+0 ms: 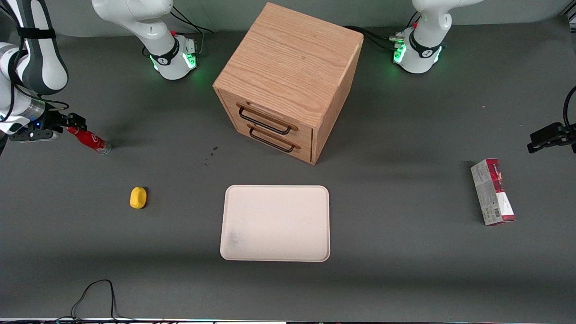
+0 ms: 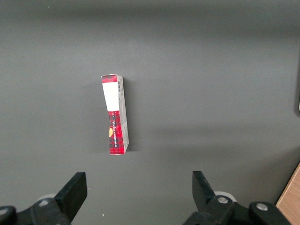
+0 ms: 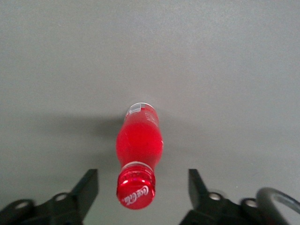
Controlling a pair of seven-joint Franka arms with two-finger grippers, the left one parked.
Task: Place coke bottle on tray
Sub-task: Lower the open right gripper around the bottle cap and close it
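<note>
I should next pick up the coke bottle with my right gripper by its red end with the cap (image 1: 72,130), to set it on the tray (image 1: 275,222).
The coke bottle (image 1: 90,138), slim and red with a red cap, is on the dark table near the working arm's end. In the right wrist view I look down on its cap and body (image 3: 139,140). My right gripper (image 1: 74,126) is open at the bottle's cap end. Its two black fingers (image 3: 142,173) straddle the cap with a gap on each side and touch nothing. The cream-pink tray (image 1: 275,222) lies flat and empty near the table's middle, nearer the front camera than the bottle.
A wooden two-drawer cabinet (image 1: 288,81) stands farther from the camera than the tray. A small yellow object (image 1: 138,197) lies between bottle and tray. A red-and-grey carton (image 1: 492,191) lies toward the parked arm's end, also in the left wrist view (image 2: 115,117).
</note>
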